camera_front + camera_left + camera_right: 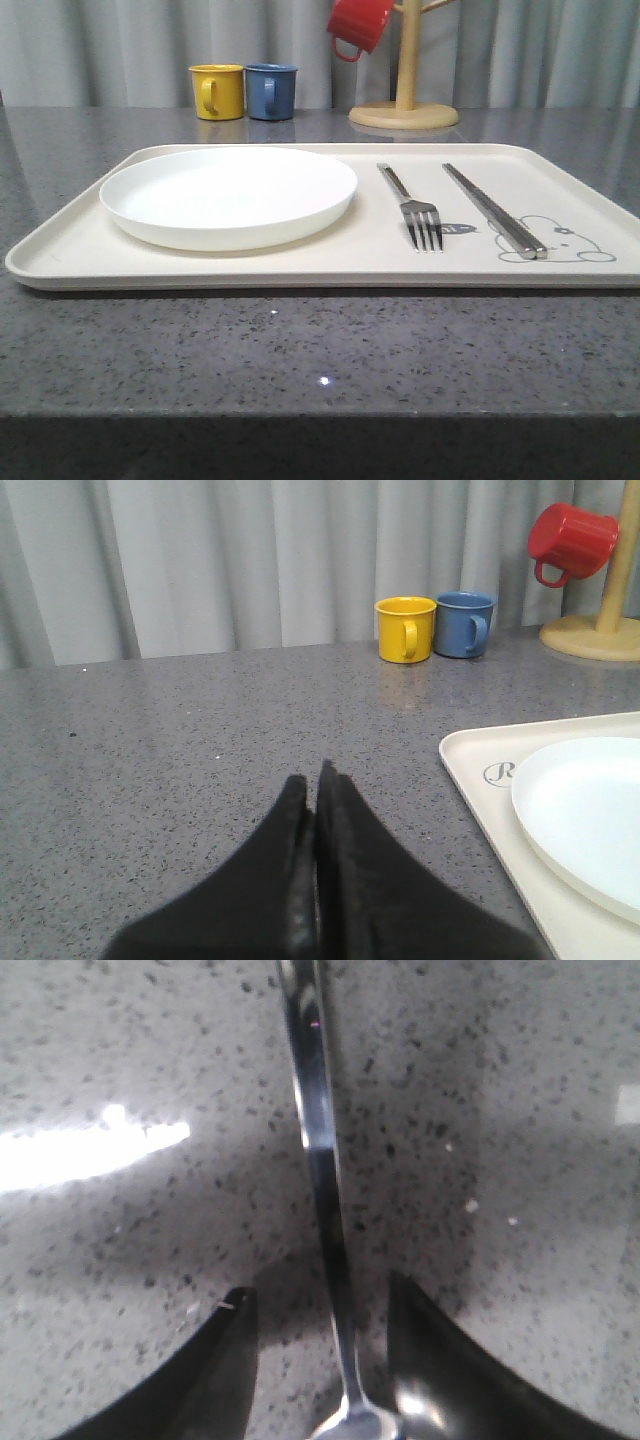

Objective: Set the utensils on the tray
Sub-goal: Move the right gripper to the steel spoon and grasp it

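My right gripper's fingers are beside the spoon's handle (334,1250), over the speckled counter. My right gripper should close on the handle now.
The cream tray (300,265) lies on the grey counter, its corner also in the left wrist view (480,780). On it a silver fork (412,208) and a pair of flat chopsticks (494,212) lie side by side, right of a white plate (228,195). A shiny spoon (322,1175) lies on the speckled counter, its handle running between the fingers of my right gripper (320,1295), which is open and straddles it close above. My left gripper (313,785) is shut on nothing, over bare counter left of the tray.
A yellow mug (218,91) and a blue mug (271,91) stand behind the tray. A red mug (356,24) hangs on a wooden mug tree (405,100) at the back right. Grey curtain closes off the rear.
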You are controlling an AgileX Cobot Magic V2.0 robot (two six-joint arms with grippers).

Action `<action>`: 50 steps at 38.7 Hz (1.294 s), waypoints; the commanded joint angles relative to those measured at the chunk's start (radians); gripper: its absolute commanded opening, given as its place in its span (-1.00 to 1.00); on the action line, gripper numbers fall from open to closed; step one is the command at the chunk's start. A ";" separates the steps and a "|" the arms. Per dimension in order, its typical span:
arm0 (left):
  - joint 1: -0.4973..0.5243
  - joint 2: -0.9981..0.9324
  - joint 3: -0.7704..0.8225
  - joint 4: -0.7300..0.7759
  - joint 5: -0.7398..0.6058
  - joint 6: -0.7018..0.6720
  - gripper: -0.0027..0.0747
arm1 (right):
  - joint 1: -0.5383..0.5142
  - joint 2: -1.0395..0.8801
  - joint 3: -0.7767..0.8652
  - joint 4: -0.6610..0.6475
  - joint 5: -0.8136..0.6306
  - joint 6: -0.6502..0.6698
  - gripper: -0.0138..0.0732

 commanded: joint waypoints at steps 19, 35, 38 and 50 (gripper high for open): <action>0.003 0.005 -0.027 -0.011 -0.087 -0.007 -0.98 | -0.006 -0.025 -0.052 -0.013 0.047 -0.014 -0.75; 0.003 0.005 -0.027 -0.011 -0.087 -0.007 -0.98 | 0.021 -0.167 -0.113 0.147 0.116 0.028 -0.82; 0.003 0.005 -0.027 -0.011 -0.087 -0.007 -0.98 | 0.061 -0.203 -0.113 0.159 0.116 0.077 -0.82; 0.003 0.005 -0.027 -0.011 -0.087 -0.007 -0.98 | 0.351 -0.239 -0.105 0.161 0.113 0.209 -0.82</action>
